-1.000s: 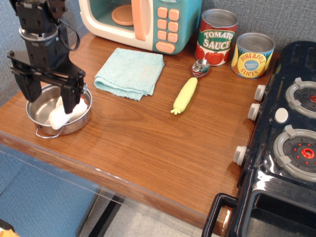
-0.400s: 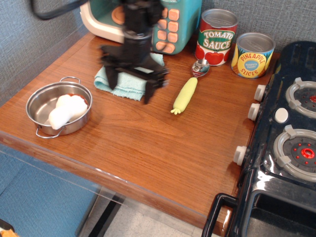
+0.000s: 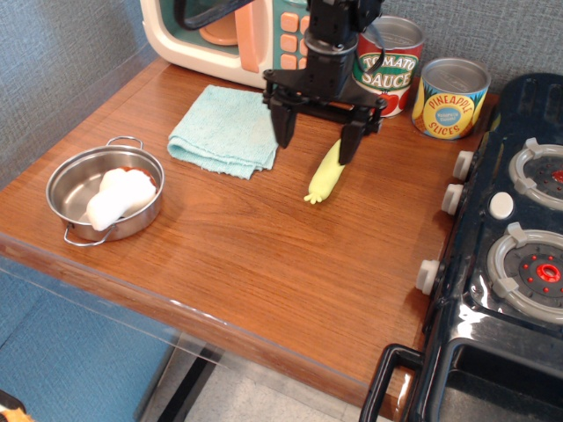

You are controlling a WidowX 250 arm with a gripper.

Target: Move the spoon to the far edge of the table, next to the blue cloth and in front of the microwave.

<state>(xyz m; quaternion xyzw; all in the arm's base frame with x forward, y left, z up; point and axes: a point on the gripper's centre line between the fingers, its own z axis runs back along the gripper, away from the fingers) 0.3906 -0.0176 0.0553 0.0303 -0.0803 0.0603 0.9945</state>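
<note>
The spoon should go over to the metal pot, so its yellow-green handle [image 3: 326, 176] is the part my gripper should grab next.
The spoon [image 3: 324, 178] lies on the brown table [image 3: 264, 255] near the far edge, its pale yellow-green handle pointing toward the front; its metal bowl is hidden behind my gripper. My gripper [image 3: 318, 138] is open and empty, hanging just above the spoon's upper handle, one finger at the blue cloth's right edge and the other over the handle. The blue cloth [image 3: 224, 130] lies folded to the left of the spoon. The microwave [image 3: 233, 40] stands at the back, partly hidden by my arm.
A steel pan [image 3: 98, 195] holding a white object sits at the left. A tomato sauce can [image 3: 391, 61] and a pineapple can [image 3: 449, 98] stand at the back right. The black toy stove [image 3: 506, 237] fills the right side.
My gripper has swung from over the steel pan at the left, across the cloth, to above the spoon at the back. The spoon, cloth and pan have not moved.
</note>
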